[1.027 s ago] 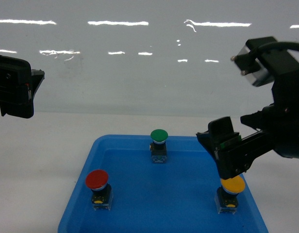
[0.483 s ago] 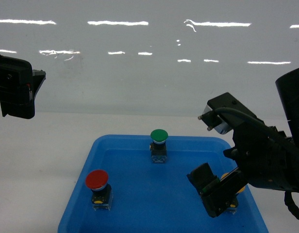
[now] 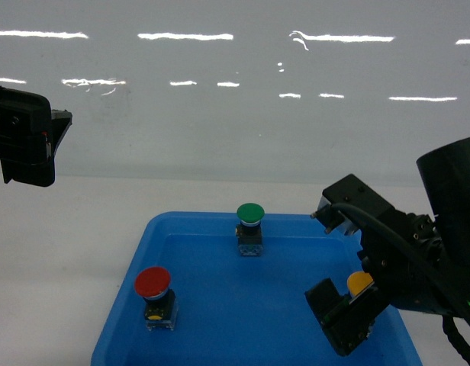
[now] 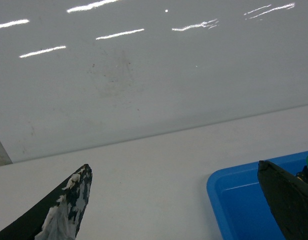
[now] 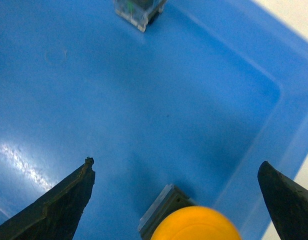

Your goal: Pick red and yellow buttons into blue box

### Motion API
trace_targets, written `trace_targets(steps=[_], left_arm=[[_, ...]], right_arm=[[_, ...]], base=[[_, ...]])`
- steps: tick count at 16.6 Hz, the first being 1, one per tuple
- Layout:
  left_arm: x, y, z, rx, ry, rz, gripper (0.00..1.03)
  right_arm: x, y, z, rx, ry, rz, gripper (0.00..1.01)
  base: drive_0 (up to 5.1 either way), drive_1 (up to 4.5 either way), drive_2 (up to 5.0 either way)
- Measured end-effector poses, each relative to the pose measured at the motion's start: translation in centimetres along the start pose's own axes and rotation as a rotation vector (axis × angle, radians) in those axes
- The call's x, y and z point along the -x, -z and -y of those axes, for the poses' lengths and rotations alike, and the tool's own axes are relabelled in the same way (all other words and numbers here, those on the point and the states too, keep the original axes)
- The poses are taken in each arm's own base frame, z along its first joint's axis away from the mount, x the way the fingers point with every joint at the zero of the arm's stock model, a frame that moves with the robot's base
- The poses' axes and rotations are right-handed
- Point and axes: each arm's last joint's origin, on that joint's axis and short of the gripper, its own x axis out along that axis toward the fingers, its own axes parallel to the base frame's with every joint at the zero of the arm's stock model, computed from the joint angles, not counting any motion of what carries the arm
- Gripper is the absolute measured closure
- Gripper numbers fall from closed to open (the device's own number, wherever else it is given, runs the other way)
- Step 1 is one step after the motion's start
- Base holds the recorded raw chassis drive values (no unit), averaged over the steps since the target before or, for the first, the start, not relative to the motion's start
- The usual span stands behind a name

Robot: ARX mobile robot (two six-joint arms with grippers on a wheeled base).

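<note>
The yellow button (image 5: 195,227) should go into the blue box, so my right gripper will next grab it by its body below the cap (image 5: 164,205).
The red button (image 3: 152,283) stands upright at the front left of a shallow blue tray (image 3: 243,313). The yellow button (image 3: 360,283) stands at the tray's front right. My right gripper (image 3: 355,319) is low inside the tray and open; in the right wrist view the yellow button (image 5: 196,225) sits between the spread fingers of that gripper (image 5: 176,165), touching neither. My left gripper (image 3: 37,145) hangs open and empty, high to the left of the tray; the left wrist view shows this gripper (image 4: 174,167) over bare table. The blue box is out of view.
A green-capped button (image 3: 250,213) stands at the tray's back middle; its clear block (image 5: 139,10) shows in the right wrist view. The tray's left corner (image 4: 229,190) lies by the left gripper. White table (image 3: 67,252) surrounds the tray, with a glossy wall (image 3: 220,114) behind.
My right arm has come down from above the yellow button into the tray, so its open fingers now straddle the button. The left arm and the buttons have not moved.
</note>
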Motion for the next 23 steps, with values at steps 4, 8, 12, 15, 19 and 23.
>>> trace_targets(steps=[4, 8, 12, 15, 19, 23], left_arm=[[0.0, 0.0, 0.0, 0.0, 0.0, 0.0, 0.05], [0.0, 0.0, 0.0, 0.0, 0.0, 0.0, 0.05], [0.0, 0.0, 0.0, 0.0, 0.0, 0.0, 0.05], [0.0, 0.0, 0.0, 0.0, 0.0, 0.0, 0.05], [0.0, 0.0, 0.0, 0.0, 0.0, 0.0, 0.05], [0.0, 0.0, 0.0, 0.0, 0.0, 0.0, 0.05]], right_arm=[[-0.9, 1.3, -0.1, 0.011, 0.009, -0.034, 0.03], [-1.8, 1.9, -0.7, 0.031, 0.012, -0.037, 0.03], [-2.4, 1.3, -0.6, 0.033, -0.001, -0.007, 0.03], [-2.5, 1.4, -0.6, 0.025, -0.004, -0.015, 0.32], [-2.5, 1.6, -0.7, 0.021, -0.002, -0.023, 0.63], [1.5, 0.3, 1.7, -0.125, 0.107, 0.138, 0.64]], base=[[0.0, 0.0, 0.0], [0.0, 0.0, 0.0], [0.0, 0.0, 0.0], [0.0, 0.0, 0.0], [0.0, 0.0, 0.0], [0.0, 0.0, 0.0]])
